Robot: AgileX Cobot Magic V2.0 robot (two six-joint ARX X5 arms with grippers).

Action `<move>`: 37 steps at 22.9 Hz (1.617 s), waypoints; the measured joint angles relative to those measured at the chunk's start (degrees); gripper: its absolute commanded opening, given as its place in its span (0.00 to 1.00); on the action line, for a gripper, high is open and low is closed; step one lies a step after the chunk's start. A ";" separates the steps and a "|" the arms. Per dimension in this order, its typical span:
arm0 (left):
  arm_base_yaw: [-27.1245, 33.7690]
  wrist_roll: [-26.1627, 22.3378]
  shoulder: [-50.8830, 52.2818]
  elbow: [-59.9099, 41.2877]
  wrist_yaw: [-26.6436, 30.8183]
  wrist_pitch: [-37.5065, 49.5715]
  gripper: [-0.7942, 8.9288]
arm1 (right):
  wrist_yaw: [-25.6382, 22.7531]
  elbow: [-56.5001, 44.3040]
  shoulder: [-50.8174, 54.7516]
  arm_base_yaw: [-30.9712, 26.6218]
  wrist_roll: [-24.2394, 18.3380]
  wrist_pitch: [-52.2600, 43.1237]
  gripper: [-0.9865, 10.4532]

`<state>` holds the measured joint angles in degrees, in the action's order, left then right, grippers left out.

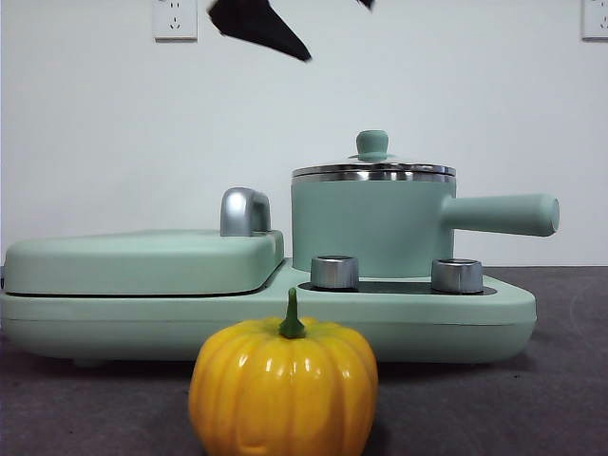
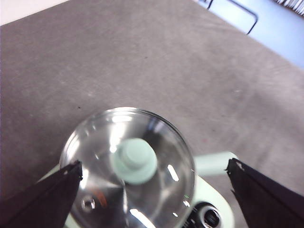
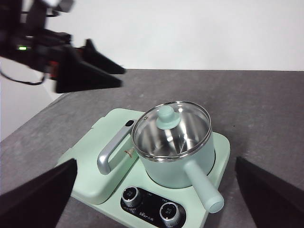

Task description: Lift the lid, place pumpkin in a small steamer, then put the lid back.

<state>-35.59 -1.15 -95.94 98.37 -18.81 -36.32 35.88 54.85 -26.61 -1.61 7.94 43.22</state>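
Note:
My left gripper picks up the glass lid by its knob [image 1: 371, 142] next, to uncover the steamer [image 1: 370, 228] for the pumpkin.
The pumpkin [image 1: 283, 389], glossy yellow-orange with a green stem, stands on the dark table nearest the front camera; neither wrist view shows it. Behind it the small saucepan [image 1: 370, 228] [image 3: 180, 166] sits on the appliance, its long handle [image 1: 499, 214] pointing right. The glass lid [image 1: 372, 169] [image 2: 128, 166] [image 3: 171, 128] rests closed on the saucepan's rim. My left gripper [image 2: 154, 164] [image 3: 121, 77] hovers open well above the lid, and one black finger [image 1: 261, 27] shows at the front view's top. My right gripper [image 3: 156, 160] is open, high up and away from the pot, holding nothing.
The wide mint-green appliance base [image 1: 408, 313] [image 3: 95, 185] carries a flat rectangular cover [image 1: 142, 261] with a silver handle [image 1: 244, 211] on its left half. Two silver knobs [image 1: 334, 272] stand in front of the pot. Grey table surface [image 2: 142, 57] surrounds the appliance.

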 measured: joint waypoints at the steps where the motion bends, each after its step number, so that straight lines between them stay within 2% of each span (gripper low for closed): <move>1: -0.46 -0.26 -1.75 1.42 1.03 -0.28 0.59 | 0.00 0.00 0.00 0.00 0.00 0.02 0.56; 11: -2.71 -0.81 -12.96 5.44 5.42 -2.27 0.59 | 0.00 0.00 0.00 0.00 0.00 0.02 0.56; 14: -3.15 -0.83 -14.40 5.46 7.17 -3.02 0.57 | -0.02 0.00 0.00 0.00 0.00 0.02 0.56; 16: -3.30 -1.05 -14.99 5.49 8.31 -2.91 0.52 | 0.00 0.00 0.00 0.00 0.00 0.02 0.56; 19: -3.30 -1.92 -15.08 5.84 9.05 -3.39 0.52 | 0.00 0.00 0.00 0.00 0.00 0.02 0.56; 22: -3.32 -2.73 -15.65 9.05 10.01 -7.61 0.52 | 0.00 0.00 0.00 0.00 0.00 0.02 0.56; 27: -3.58 -3.48 -21.29 21.40 10.05 -16.81 0.52 | 0.00 0.00 0.00 0.00 0.07 0.04 0.56; 30: -4.61 -3.80 -23.82 22.88 10.14 -18.14 0.52 | 0.00 0.00 0.00 0.00 0.87 0.04 0.56; 35: -5.86 -5.33 -23.89 22.95 12.57 -17.99 0.44 | 0.00 0.00 0.00 0.00 1.27 0.04 0.56; 37: -5.79 -5.55 -23.89 22.95 12.70 -18.01 0.33 | 0.02 0.00 0.00 0.00 1.31 0.11 0.56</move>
<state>-41.39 -6.70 -119.83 121.32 -6.11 -54.33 35.90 54.85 -26.61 -1.61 9.26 43.33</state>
